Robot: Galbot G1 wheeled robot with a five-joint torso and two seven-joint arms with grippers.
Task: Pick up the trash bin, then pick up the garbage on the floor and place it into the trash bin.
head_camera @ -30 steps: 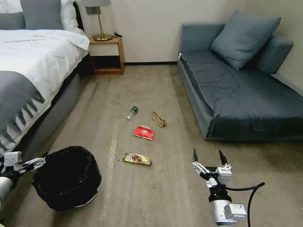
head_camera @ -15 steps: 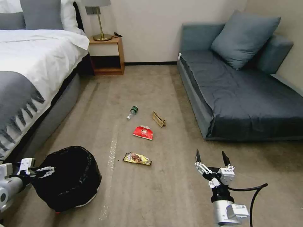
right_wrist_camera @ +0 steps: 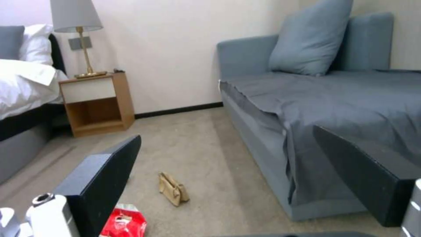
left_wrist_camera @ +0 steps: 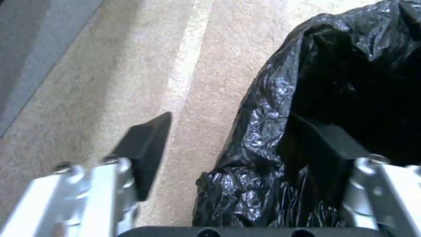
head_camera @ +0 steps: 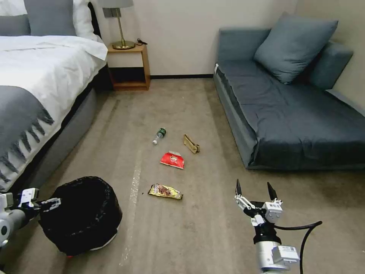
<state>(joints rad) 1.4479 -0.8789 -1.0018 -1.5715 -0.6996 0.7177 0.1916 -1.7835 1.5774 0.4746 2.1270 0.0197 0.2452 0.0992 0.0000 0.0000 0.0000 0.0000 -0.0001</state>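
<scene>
The bin's round body (head_camera: 82, 217) is far wider than my left gripper opens, so to pick up the bin, my left gripper next needs to pinch its thin bag-lined rim (head_camera: 55, 198).
The trash bin (head_camera: 81, 213), lined with a crinkly black bag, stands on the carpet at the lower left. My left gripper (head_camera: 49, 203) is at its near-left rim, partly open and closing. In the left wrist view the left gripper (left_wrist_camera: 236, 144) straddles the liner (left_wrist_camera: 263, 115), one finger inside the bag and one outside. The garbage lies mid-floor: a gold wrapper (head_camera: 165, 191), a red packet (head_camera: 173, 160), a tan paper bag (head_camera: 191, 144) and a clear bottle (head_camera: 159, 135). My right gripper (head_camera: 254, 188) hovers open at the lower right, holding nothing. The right wrist view has the paper bag (right_wrist_camera: 173, 189) and red packet (right_wrist_camera: 123, 223) beyond the open right gripper (right_wrist_camera: 236, 177).
A bed (head_camera: 34, 87) runs along the left, with a wooden nightstand (head_camera: 128, 66) and lamp (head_camera: 121, 26) at the far wall. A blue-grey sofa (head_camera: 296, 110) lines the right side. A pale tape strip (head_camera: 133, 190) crosses the carpet between the bin and the litter.
My left gripper dropped and pushed in toward the bin's rim, then eased back slightly. My right gripper shifted a little to the right and has since held still.
</scene>
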